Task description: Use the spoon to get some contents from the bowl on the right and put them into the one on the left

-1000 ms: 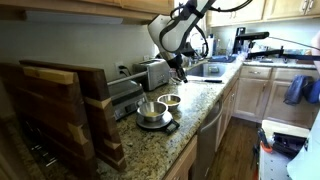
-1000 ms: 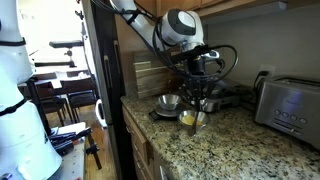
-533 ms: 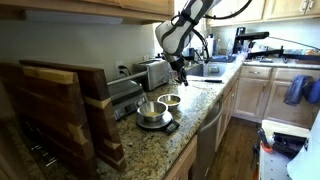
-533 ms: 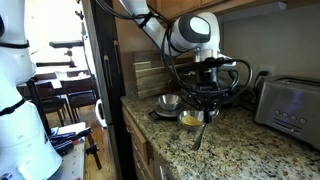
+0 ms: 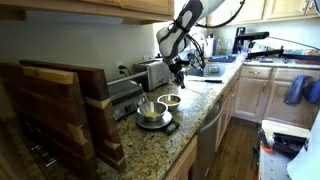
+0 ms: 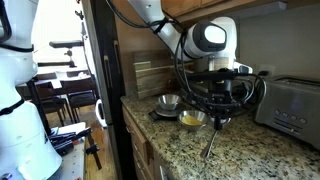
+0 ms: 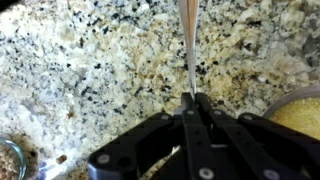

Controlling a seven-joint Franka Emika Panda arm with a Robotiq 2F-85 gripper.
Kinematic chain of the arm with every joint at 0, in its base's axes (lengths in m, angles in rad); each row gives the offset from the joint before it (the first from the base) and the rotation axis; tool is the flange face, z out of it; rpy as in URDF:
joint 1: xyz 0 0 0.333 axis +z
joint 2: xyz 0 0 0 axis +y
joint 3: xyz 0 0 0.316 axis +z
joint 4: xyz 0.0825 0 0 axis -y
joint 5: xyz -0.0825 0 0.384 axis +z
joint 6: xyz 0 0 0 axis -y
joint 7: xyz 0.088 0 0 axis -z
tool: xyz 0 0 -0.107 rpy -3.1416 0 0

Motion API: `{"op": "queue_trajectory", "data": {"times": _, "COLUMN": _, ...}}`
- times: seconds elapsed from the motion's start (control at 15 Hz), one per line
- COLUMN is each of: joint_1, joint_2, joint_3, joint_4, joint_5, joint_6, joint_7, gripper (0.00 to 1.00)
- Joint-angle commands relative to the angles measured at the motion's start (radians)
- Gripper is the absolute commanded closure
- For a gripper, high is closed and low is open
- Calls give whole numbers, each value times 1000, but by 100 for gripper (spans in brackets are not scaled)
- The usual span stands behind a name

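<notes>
My gripper keeps holding the metal spoon now, as the spoon hangs tilted above the granite and would drop and clatter if my gripper opened.
My gripper is shut on the handle of a metal spoon, which hangs down to just above the granite counter. In the wrist view the jaws clamp the spoon over bare granite. A small bowl with yellow contents stands beside the gripper and shows at the wrist view's right edge. An empty-looking steel bowl sits on a black scale behind it. Both bowls also show in an exterior view, the one on the scale and the smaller one, with the gripper beyond them.
A steel toaster stands close to the gripper on the counter and also shows in an exterior view. Wooden cutting boards stand at the counter's near end. The counter edge drops off by the bowls.
My gripper has carried the spoon away from above the yellow bowl, sideways toward the toaster, and now holds it over bare counter. The bowls have not moved.
</notes>
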Motion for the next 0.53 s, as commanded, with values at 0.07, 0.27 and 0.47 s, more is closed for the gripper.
{"op": "queue_trajectory", "data": {"times": 0.07, "joint_1": -43, "joint_2": 99, "joint_3": 1, "joint_4": 105, "joint_5": 62, "joint_6": 7, "joint_7": -20, "gripper": 97}}
{"op": "queue_trajectory", "data": {"times": 0.27, "joint_1": -65, "joint_2": 155, "joint_3": 4, "joint_4": 162, "joint_5": 89, "joint_6": -1, "joint_7": -23, "gripper": 97}}
{"op": "queue_trajectory", "data": {"times": 0.47, "joint_1": -75, "joint_2": 198, "joint_3": 10, "joint_4": 201, "joint_5": 102, "joint_6": -7, "joint_7": -27, "gripper": 97}}
